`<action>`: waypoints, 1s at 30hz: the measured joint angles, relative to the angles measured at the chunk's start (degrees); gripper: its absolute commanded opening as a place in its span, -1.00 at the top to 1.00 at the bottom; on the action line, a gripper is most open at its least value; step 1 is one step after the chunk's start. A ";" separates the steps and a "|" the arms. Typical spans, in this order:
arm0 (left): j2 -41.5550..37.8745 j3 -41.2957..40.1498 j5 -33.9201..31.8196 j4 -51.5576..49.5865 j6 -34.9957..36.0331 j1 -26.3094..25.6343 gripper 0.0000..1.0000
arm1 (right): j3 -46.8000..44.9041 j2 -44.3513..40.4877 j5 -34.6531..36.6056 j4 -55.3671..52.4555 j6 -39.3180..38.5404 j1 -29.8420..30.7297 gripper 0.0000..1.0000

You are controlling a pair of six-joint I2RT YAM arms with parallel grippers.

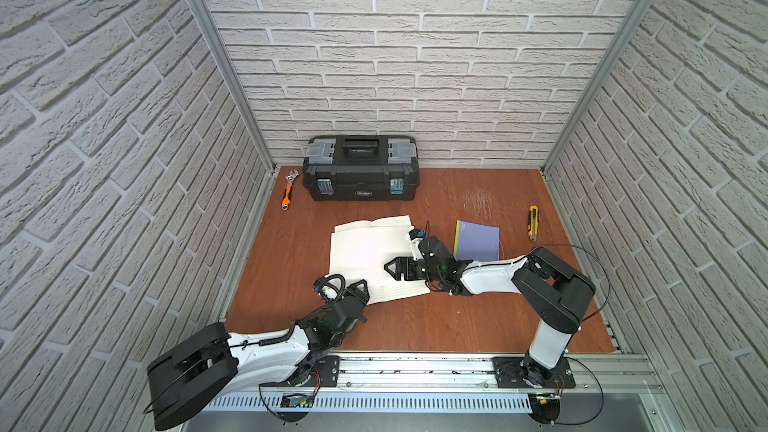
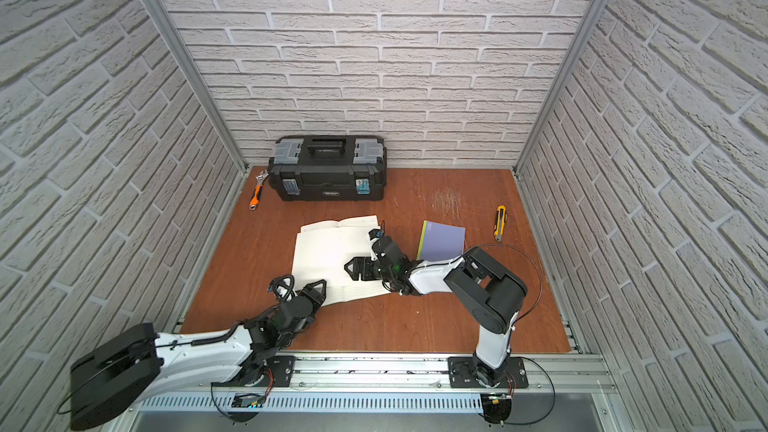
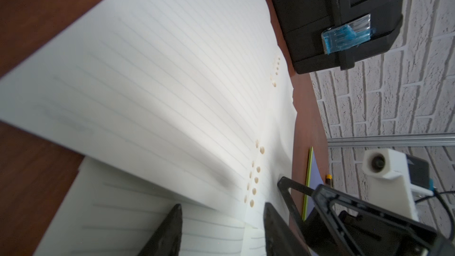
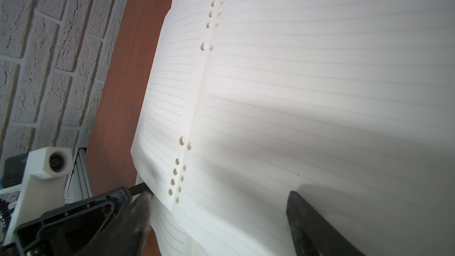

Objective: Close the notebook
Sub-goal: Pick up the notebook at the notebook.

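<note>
My left gripper grabs the arched page's near edge by the punched holes next, to carry the whole upper notebook off the open one beneath it.
Two notebooks lie open, one on top of the other, in the middle of the wooden table, their white lined pages up. In the left wrist view one page arches above the sheets beneath it. My left gripper is at the stacked notebooks' near left corner. Its jaws stand open over the paper and grip nothing. My right gripper reaches in from the right, low over the pages. It is open wide, one finger by the punched holes and the other on the page.
A black toolbox stands against the back wall, with an orange-handled wrench to its left. A purple booklet lies just right of the stacked notebooks, and a yellow utility knife further right. Brick walls enclose three sides.
</note>
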 measured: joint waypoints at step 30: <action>46.58 0.66 -0.28 59.84 -7.28 3.21 0.10 | -1.88 -0.37 -0.39 2.45 -0.15 -0.42 -0.73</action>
